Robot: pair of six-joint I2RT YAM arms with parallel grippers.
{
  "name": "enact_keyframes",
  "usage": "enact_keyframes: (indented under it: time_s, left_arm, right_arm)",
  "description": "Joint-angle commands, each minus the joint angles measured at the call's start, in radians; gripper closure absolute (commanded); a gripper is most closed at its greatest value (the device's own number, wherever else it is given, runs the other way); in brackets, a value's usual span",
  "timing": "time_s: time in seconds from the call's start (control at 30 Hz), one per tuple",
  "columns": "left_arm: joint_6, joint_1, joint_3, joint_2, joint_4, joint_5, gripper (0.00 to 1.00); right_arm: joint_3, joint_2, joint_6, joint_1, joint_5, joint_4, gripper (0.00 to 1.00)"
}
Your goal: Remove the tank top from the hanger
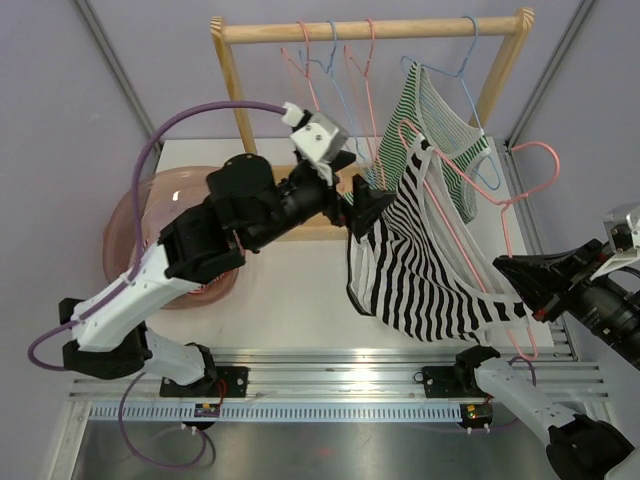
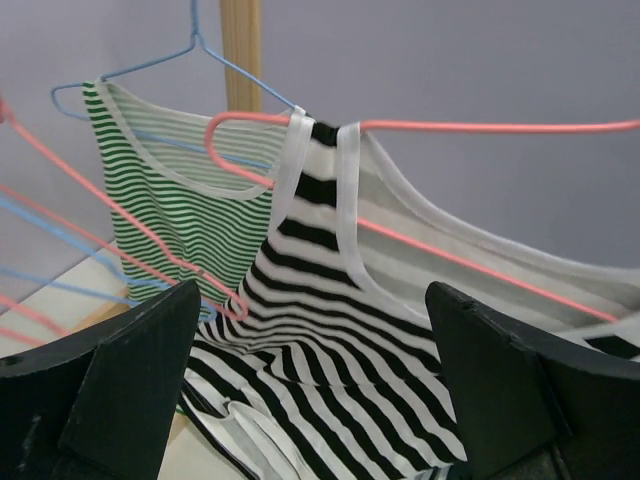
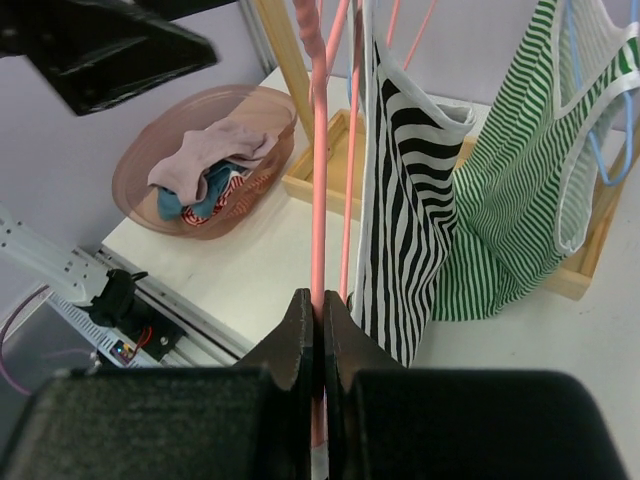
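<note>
The black-and-white tank top should slip off the held hanger, so the left gripper should next grab it by its shoulder strap (image 1: 417,158) (image 2: 317,172) near the pink hanger's loose end.
The black-and-white striped tank top (image 1: 420,260) hangs from a pink hanger (image 1: 504,225) that is off the rail and tilted over the table. My right gripper (image 1: 510,272) is shut on the hanger's wire; the right wrist view shows that hanger (image 3: 319,180) pinched between the right gripper (image 3: 318,300) jaws, the tank top (image 3: 400,200) just to its right. My left gripper (image 1: 365,205) is open at the tank top's left edge. In the left wrist view, the tank top (image 2: 340,340) lies between and beyond the wide left gripper (image 2: 310,292), its straps over the hanger (image 2: 480,126).
A green striped tank top (image 1: 445,130) hangs on a blue hanger from the wooden rack (image 1: 370,30), beside several empty hangers (image 1: 340,70). A pink basin (image 1: 150,230) with clothes in it sits at the table's left. The rack's wooden base (image 3: 320,170) lies behind.
</note>
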Motion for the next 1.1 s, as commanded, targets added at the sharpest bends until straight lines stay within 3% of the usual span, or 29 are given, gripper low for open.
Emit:
enact_keyframes:
  time_s: [0.0, 0.13, 0.3, 0.4, 0.43, 0.47, 0.57, 0.63, 0.7, 0.77, 0.9, 1.07]
  left_arm:
    - [0.088, -0.027, 0.092, 0.085, 0.054, -0.071, 0.01]
    - [0.113, -0.039, 0.052, 0.124, 0.109, -0.086, 0.01]
    - [0.124, -0.040, 0.014, 0.141, 0.144, -0.131, 0.11]
    - [0.131, -0.040, 0.026, 0.165, 0.137, -0.177, 0.32]
    - [0.136, -0.039, 0.033, 0.171, 0.129, -0.203, 0.46]
    - [0.137, -0.039, 0.034, 0.171, 0.129, -0.203, 0.54]
    - [0.143, -0.039, 0.020, 0.162, 0.135, -0.238, 0.68]
    - [0.148, -0.039, 0.001, 0.150, 0.151, -0.264, 0.88]
    - [0.147, -0.039, 0.000, 0.145, 0.151, -0.307, 1.00]
    - [0.136, -0.039, -0.005, 0.127, 0.152, -0.353, 1.00]
    - [0.105, -0.039, -0.066, 0.040, 0.200, -0.606, 1.00]
    - [0.053, -0.025, -0.131, -0.082, 0.229, -0.753, 1.00]
  right_arm:
    - [-0.002, -0.013, 0.007, 0.017, -0.064, 0.024, 1.00]
    - [-0.018, -0.031, 0.013, 0.034, -0.103, 0.027, 1.00]
    - [-0.012, -0.039, 0.024, 0.044, -0.164, 0.032, 1.00]
    - [-0.022, -0.042, 0.021, 0.047, -0.164, 0.032, 1.00]
    - [-0.027, -0.043, 0.018, 0.052, -0.144, 0.032, 1.00]
    - [-0.027, -0.043, 0.016, 0.057, -0.144, 0.030, 1.00]
    - [-0.029, -0.043, 0.016, 0.063, -0.133, 0.025, 1.00]
    - [-0.030, -0.043, 0.015, 0.066, -0.136, 0.027, 1.00]
    - [-0.038, -0.045, 0.009, 0.080, -0.121, 0.025, 1.00]
    - [-0.048, -0.048, -0.004, 0.099, -0.095, 0.015, 1.00]
    - [-0.065, -0.071, -0.036, 0.184, -0.015, -0.016, 1.00]
    - [-0.021, -0.082, -0.056, 0.267, -0.047, -0.047, 1.00]
